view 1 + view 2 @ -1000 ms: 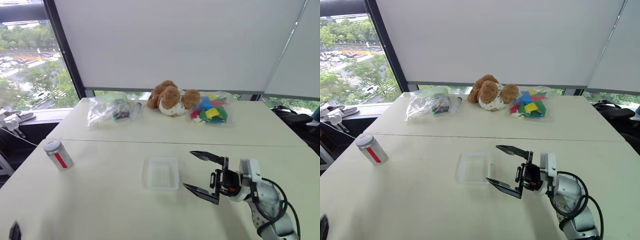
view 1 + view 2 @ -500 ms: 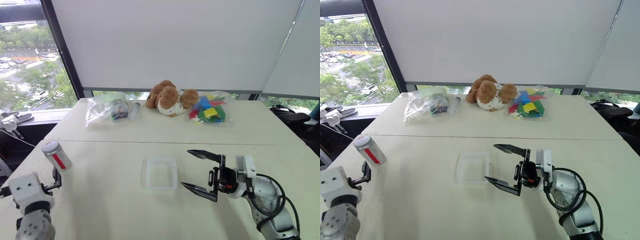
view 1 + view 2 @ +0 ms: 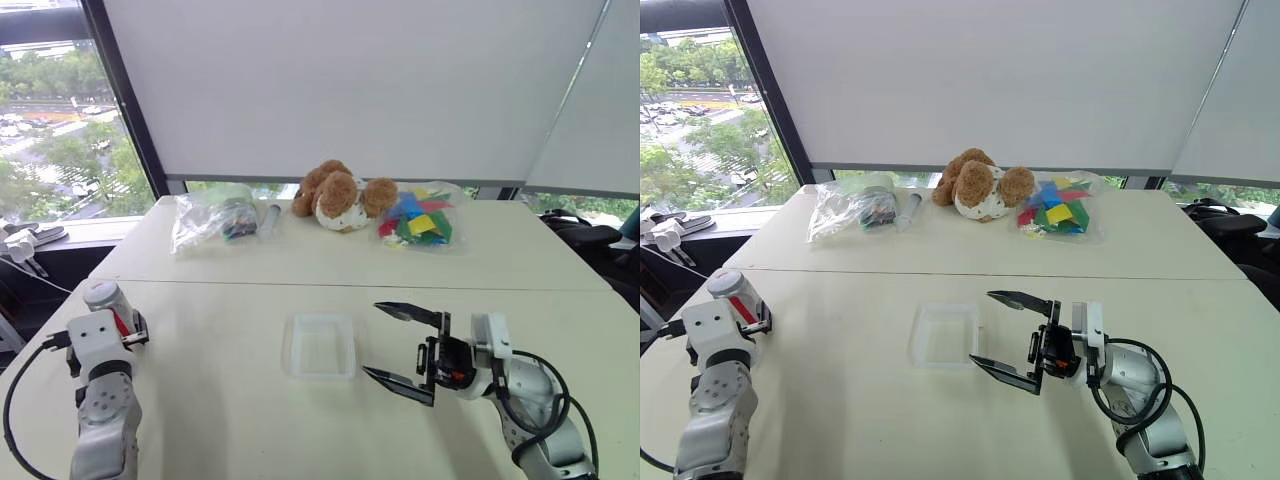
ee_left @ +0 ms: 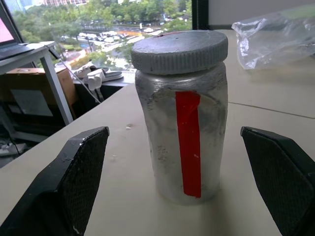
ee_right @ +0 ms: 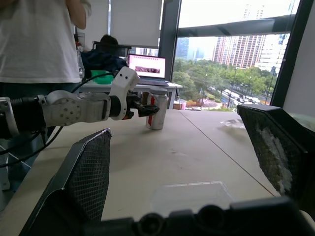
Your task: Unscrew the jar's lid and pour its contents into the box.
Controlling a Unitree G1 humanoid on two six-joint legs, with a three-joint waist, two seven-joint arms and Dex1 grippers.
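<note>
My left gripper's fingers stop short of the jar's striped body, so it is too early to close. My left gripper moves toward the jar first, then closes on it.
The grey-silver jar [image 4: 179, 123] with a red stripe stands upright near the table's left edge, its ribbed grey lid [image 4: 179, 49] screwed on. The contents are hidden inside it. My left gripper [image 3: 118, 322] is open right at the jar, one black finger [image 4: 81, 172] on each side and neither touching it. The clear box [image 3: 320, 346] lies empty at the table's middle. Just to its right, my right gripper [image 3: 375, 340] hovers open, pointing left with nothing between its fingers.
Along the far side of the table [image 3: 220, 400] lie a clear bag [image 3: 210, 215], a clear tube [image 3: 270, 218], a brown plush toy [image 3: 340, 195] and a bag of coloured blocks [image 3: 418, 220]. Beyond the table's left edge stand a person in a white shirt [image 5: 44, 39] and a laptop [image 5: 146, 66].
My left arm has come up from the lower left and moved forward until its open gripper reached the jar. The right gripper, the jar and the box have stayed put.
</note>
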